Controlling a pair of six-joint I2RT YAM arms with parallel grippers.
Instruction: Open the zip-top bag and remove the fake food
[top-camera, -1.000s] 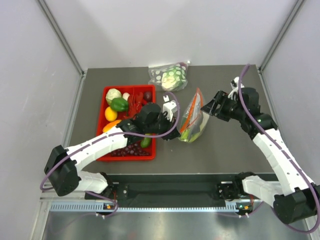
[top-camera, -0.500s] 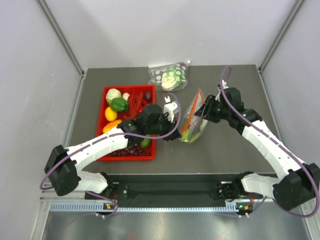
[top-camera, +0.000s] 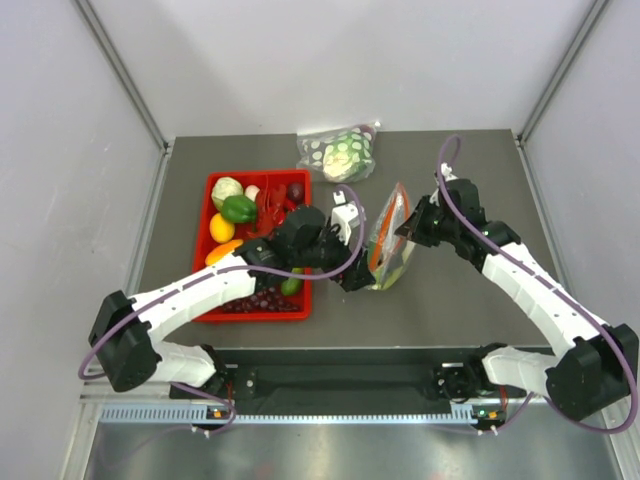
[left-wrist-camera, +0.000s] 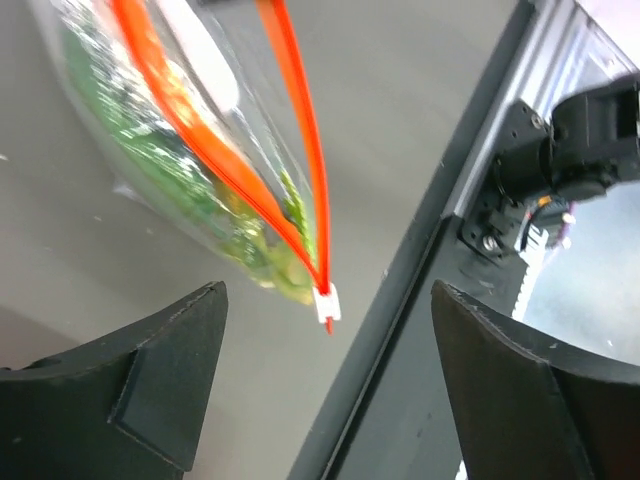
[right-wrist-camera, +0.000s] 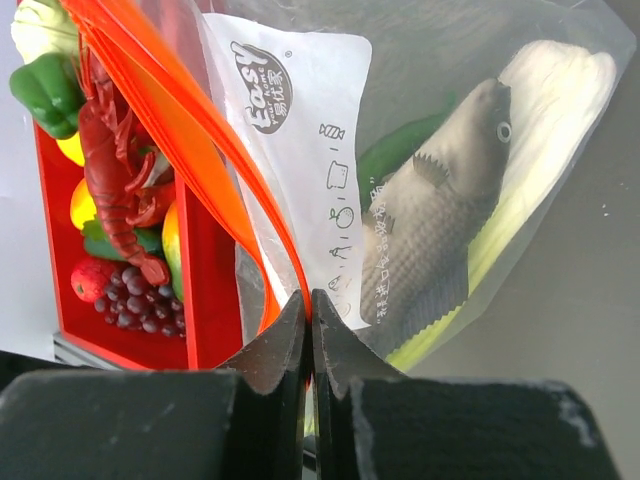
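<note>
My left gripper grabs the zip's free piece next, opposite my right gripper's piece of the zip, to open the bag for taking out the food.
The zip-top bag (top-camera: 389, 248) stands up on the grey table between my arms, its orange-red zip strip (right-wrist-camera: 215, 190) parted into two bands. Through the clear plastic I see the fake food: a grey fish (right-wrist-camera: 440, 240), a pale green-and-white stalk (right-wrist-camera: 560, 90) and a green piece (right-wrist-camera: 395, 155). My right gripper (right-wrist-camera: 311, 298) is shut on one band of the zip strip beside the white label (right-wrist-camera: 300, 110). My left gripper (left-wrist-camera: 328, 300) is open wide at the bag's near end, with the white end clip (left-wrist-camera: 326, 304) between its fingers (left-wrist-camera: 150, 380) and untouched.
A red tray (top-camera: 207, 200) of toy produce, with grapes (right-wrist-camera: 130, 300) and a red lobster (right-wrist-camera: 115, 180), lies just left of the bag. A dotted clear bag (top-camera: 340, 152) holding a pale round head lies at the back. The table's front rail (left-wrist-camera: 430, 260) runs well in front of the left gripper.
The left gripper has opened, let go of the bag and risen slightly. The right gripper moved in and shut on the zip strip.
</note>
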